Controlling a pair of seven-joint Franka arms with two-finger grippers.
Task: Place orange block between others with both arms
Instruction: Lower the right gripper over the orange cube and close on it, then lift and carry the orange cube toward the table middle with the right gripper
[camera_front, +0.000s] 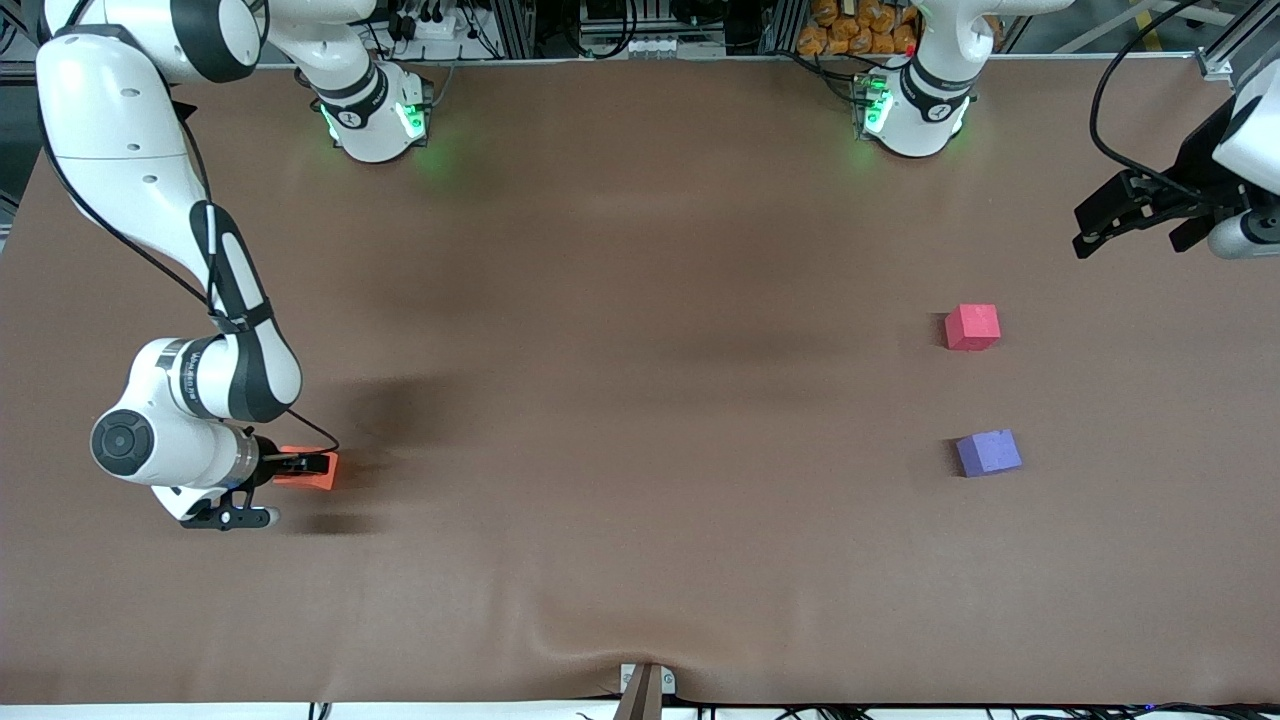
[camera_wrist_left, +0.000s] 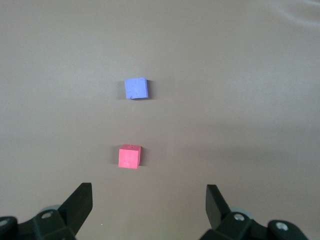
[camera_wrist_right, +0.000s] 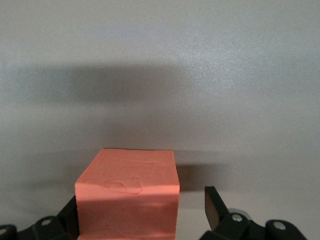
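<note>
My right gripper should close on the orange block: its fingers are on either side of the block in the right wrist view.
The orange block (camera_front: 318, 470) rests on the brown table toward the right arm's end. My right gripper (camera_front: 303, 464) is down at table level, open, with the block between its fingers. In the right wrist view the orange block (camera_wrist_right: 127, 192) fills most of the right gripper (camera_wrist_right: 142, 205): one finger is against its side and a gap separates the second. The pinkish-red cube (camera_front: 972, 327) and purple-blue cube (camera_front: 988, 452) sit apart toward the left arm's end, the purple one nearer the front camera. My left gripper (camera_front: 1128, 240) waits open in the air past the cubes, over that end of the table.
The left wrist view shows the pinkish-red cube (camera_wrist_left: 129, 156) and purple-blue cube (camera_wrist_left: 136, 89) ahead of the open left gripper (camera_wrist_left: 148, 195). The brown cloth (camera_front: 640, 400) has a wrinkle by a small bracket (camera_front: 646, 688) at the near edge. Both arm bases stand along the table's top edge.
</note>
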